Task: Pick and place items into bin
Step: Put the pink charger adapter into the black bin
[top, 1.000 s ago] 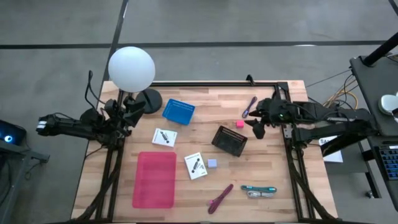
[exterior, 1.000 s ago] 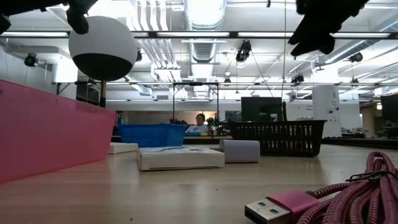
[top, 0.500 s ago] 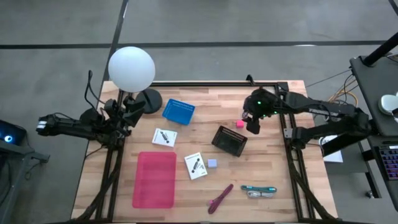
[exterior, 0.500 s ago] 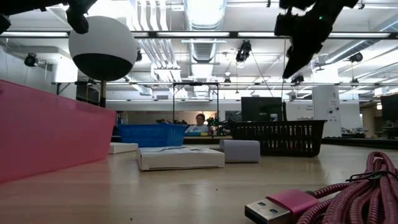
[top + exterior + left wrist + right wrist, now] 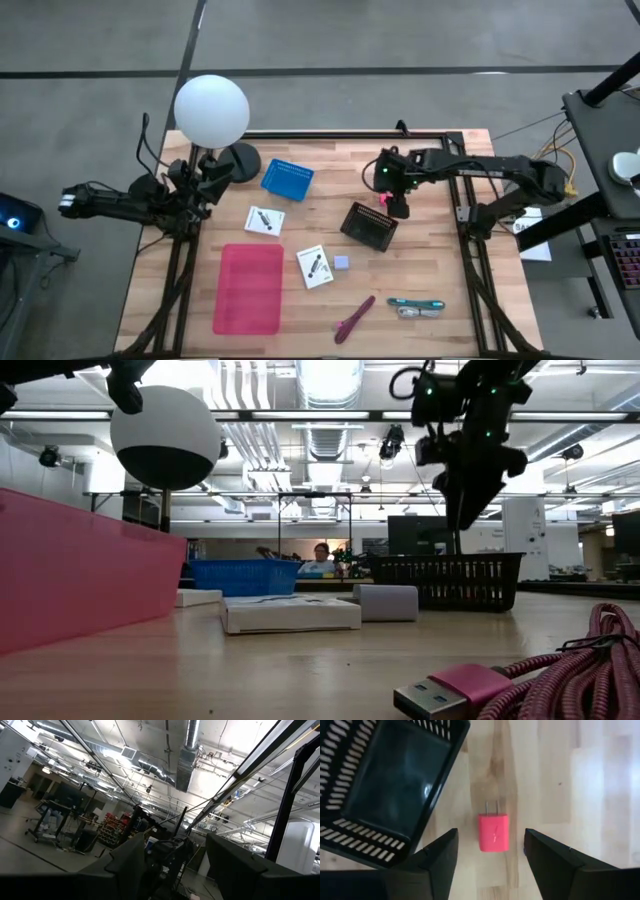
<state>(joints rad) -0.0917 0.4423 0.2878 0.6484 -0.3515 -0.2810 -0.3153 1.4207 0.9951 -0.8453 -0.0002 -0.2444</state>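
Next, my right gripper grabs the pink charger plug (image 5: 494, 832) by its body behind its prongs. Then it places the plug in the black basket (image 5: 390, 785).
A small pink charger plug (image 5: 494, 832) with two prongs lies flat on the wood (image 5: 384, 199), beside the black basket (image 5: 368, 226). My right gripper (image 5: 490, 836) hangs open above it, pointing down, with one finger on each side and neither touching it (image 5: 393, 203). My left gripper (image 5: 175, 865) waits open at the table's left edge (image 5: 195, 185). A pale-blue cube (image 5: 342, 263), two flat white boxes (image 5: 264, 220) (image 5: 315, 266), a pink USB cable (image 5: 354, 318) and a teal-handled tool (image 5: 415, 303) lie on the table. The right arm covers the bundled purple cable.
A pink bin (image 5: 250, 288) sits near the table's left near corner, and a blue basket (image 5: 287, 179) toward the far side. A white globe lamp (image 5: 211, 108) stands at the far left corner. A pink USB cable (image 5: 480, 685) lies by the teal-handled tool. A black frame runs along the far edge.
My right gripper has moved a little toward the left, to above the pink charger by the black basket. It has tipped to point down and come lower. The left arm and the items have stayed still.
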